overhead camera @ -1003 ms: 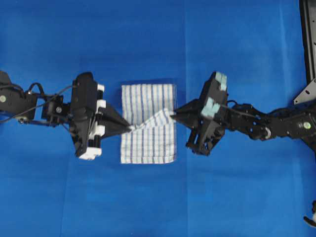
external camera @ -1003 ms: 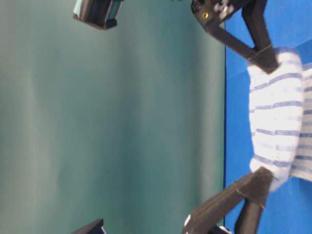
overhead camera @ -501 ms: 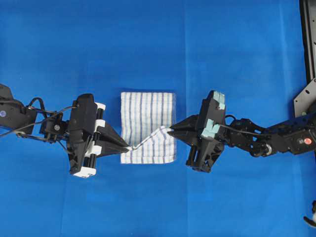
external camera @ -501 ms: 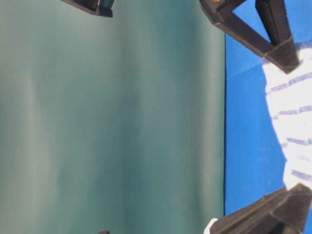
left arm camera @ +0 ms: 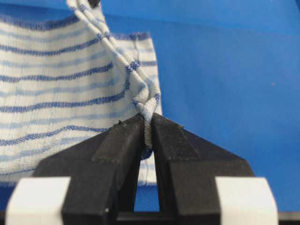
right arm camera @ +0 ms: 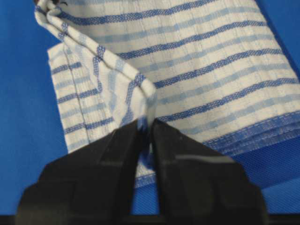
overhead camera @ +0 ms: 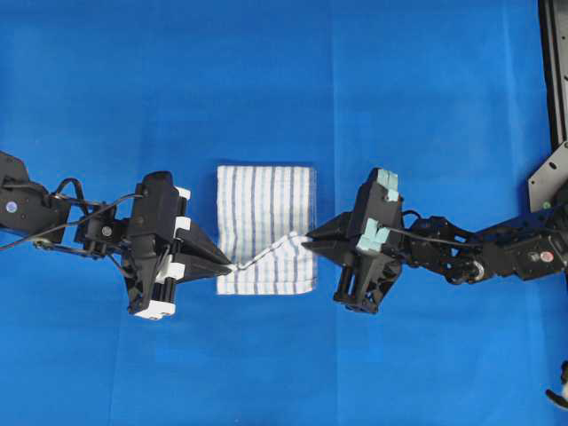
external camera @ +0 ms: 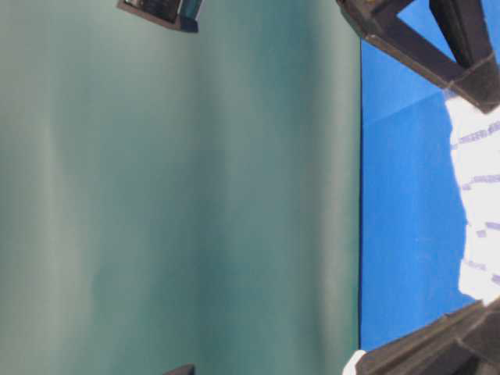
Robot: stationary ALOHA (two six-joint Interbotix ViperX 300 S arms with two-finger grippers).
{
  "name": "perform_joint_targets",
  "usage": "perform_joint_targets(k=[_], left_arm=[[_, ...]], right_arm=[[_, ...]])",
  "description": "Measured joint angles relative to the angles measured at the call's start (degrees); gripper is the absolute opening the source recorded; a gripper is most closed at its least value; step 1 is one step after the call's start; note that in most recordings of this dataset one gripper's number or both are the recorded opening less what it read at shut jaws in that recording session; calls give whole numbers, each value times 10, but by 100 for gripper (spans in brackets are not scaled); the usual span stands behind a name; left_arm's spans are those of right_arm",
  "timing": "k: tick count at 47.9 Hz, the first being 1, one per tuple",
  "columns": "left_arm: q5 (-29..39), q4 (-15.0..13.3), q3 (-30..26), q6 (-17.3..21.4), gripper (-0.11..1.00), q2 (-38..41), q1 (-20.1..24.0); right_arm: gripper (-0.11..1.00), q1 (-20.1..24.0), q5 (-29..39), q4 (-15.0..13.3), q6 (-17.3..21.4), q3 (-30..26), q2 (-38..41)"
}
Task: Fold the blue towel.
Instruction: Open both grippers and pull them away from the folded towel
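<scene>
The pinched towel corner rests over the folded towel's near edge and would stay there, so it is ready for my left gripper to release now.
The towel (overhead camera: 266,200), white with thin blue stripes, lies folded on the blue table cover. One edge is lifted into a twisted ridge across its near part. My left gripper (overhead camera: 232,264) is shut on the left end of that ridge, and the cloth shows pinched between its black fingertips (left arm camera: 147,123). At the ridge's right end, my right gripper (overhead camera: 308,238) has the towel (right arm camera: 211,61) edge standing between its nearly closed tips (right arm camera: 146,124), slightly blurred. The table-level view shows the towel (external camera: 476,195) stretched between two black fingers (external camera: 469,70).
A black metal frame (overhead camera: 555,71) and a grey bracket (overhead camera: 550,164) stand at the right edge. The blue table cover (overhead camera: 266,71) spreads around the towel. A green backdrop (external camera: 180,195) fills most of the table-level view.
Both grippers have carried the held towel edge toward the near side and lower, so the raised ridge now lies close to the towel's near edge.
</scene>
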Motion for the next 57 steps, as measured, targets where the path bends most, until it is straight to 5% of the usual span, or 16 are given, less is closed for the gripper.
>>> perform_joint_targets(k=[5, 10, 16, 20, 35, 57], left_arm=[[-1, -6, 0, 0, 9, 3, 0], [0, -13, 1, -4, 37, 3, 0], [-1, -18, 2, -6, 75, 3, 3], [0, -19, 4, -4, 90, 3, 3], [53, -19, 18, 4, 87, -72, 8], [111, -19, 98, 67, 86, -291, 33]], right_arm=[[64, 0, -1, 0, 0, -2, 1], [87, 0, -2, 0, 0, -2, 1], [87, 0, -4, 0, -2, -2, 1], [86, -1, -6, 0, -3, -2, 1], [85, 0, -8, 0, -38, 18, -44], [85, 0, -7, 1, -156, 139, -303]])
